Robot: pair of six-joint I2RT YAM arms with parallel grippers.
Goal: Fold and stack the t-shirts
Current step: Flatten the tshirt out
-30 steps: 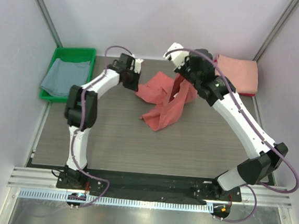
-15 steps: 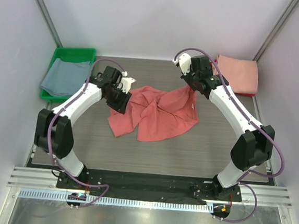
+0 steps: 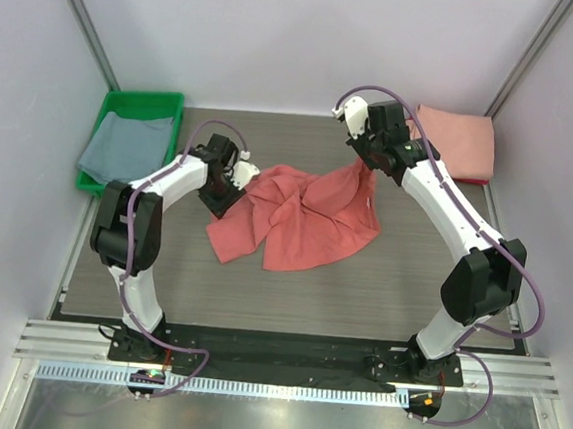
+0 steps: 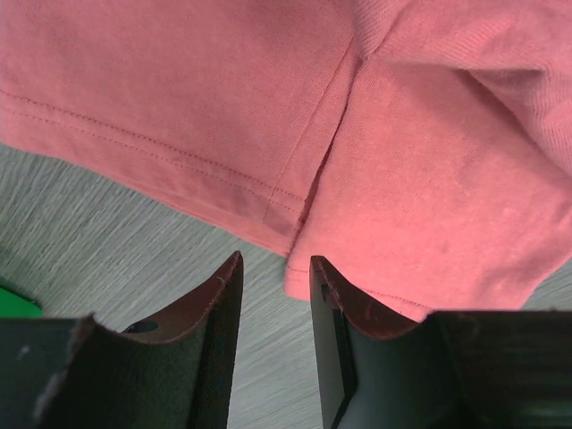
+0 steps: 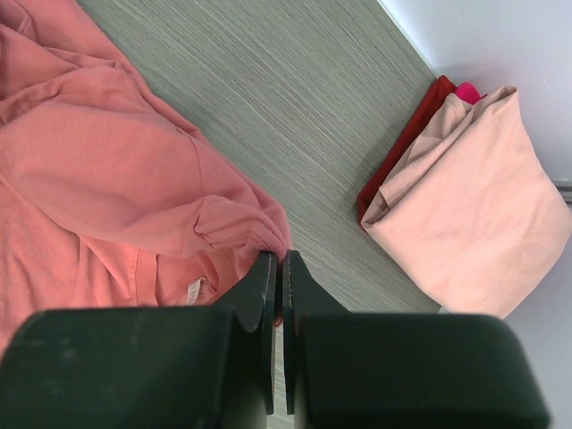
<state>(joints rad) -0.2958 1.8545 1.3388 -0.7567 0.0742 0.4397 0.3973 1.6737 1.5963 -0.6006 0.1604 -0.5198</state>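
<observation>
My left gripper grips the coral-red t-shirt by its hem corner (image 3: 214,229) next, opposite the t-shirt's held neck edge (image 3: 362,169), to stretch and spread it for folding.
The coral-red t-shirt (image 3: 301,221) lies crumpled and partly spread in the middle of the table. My right gripper (image 3: 365,165) is at its far right edge, shut on the ribbed neck edge (image 5: 268,234); the white neck label (image 5: 192,290) shows just left of my right gripper (image 5: 280,261). My left gripper (image 3: 226,193) is at the shirt's left edge. In the left wrist view it (image 4: 274,266) is open with bare table between the jaws, its tips at the shirt's hem (image 4: 268,201). The pale pink t-shirt (image 3: 457,141) lies folded at the back right. The grey-blue t-shirt (image 3: 122,148) lies in the tray.
A green plastic tray (image 3: 144,102) stands at the back left edge of the table. A dark red cloth (image 5: 407,147) lies under the pale pink t-shirt (image 5: 456,206). Walls close in the table at the back and on both sides.
The coral-red shirt, bunched and lifted a second ago, came down and spread over the table. My left gripper moved nearer and left along it, and its elbow has swung out. The right gripper moved down.
</observation>
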